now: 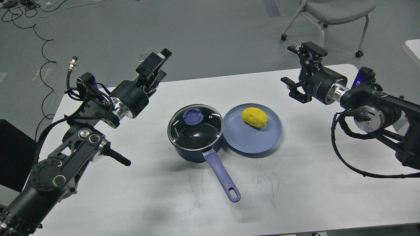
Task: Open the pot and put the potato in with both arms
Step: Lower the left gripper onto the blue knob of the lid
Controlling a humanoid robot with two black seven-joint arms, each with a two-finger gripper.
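The lid has a narrow blue knob, and my left gripper will grip the lid there next. The glass disc point(197, 136) covers the whole pot and is wider than my fingers open.
A dark blue pot point(193, 149) with a glass lid point(197, 131) and a purple knob point(192, 116) stands mid-table, lid on, its purple handle point(223, 177) pointing toward me. A yellow potato point(255, 117) lies on a blue plate point(252, 139) just right of the pot. My left gripper point(157, 65) is raised left of and behind the pot, turned side-on, open and empty. My right gripper point(298, 67) hovers right of and behind the plate, open and empty.
The white table point(295, 196) ends close behind both grippers. A chair on castors point(331, 13) stands behind at the right. Cables point(36, 29) lie on the floor at the back left. A second white surface point(414, 49) shows at the far right.
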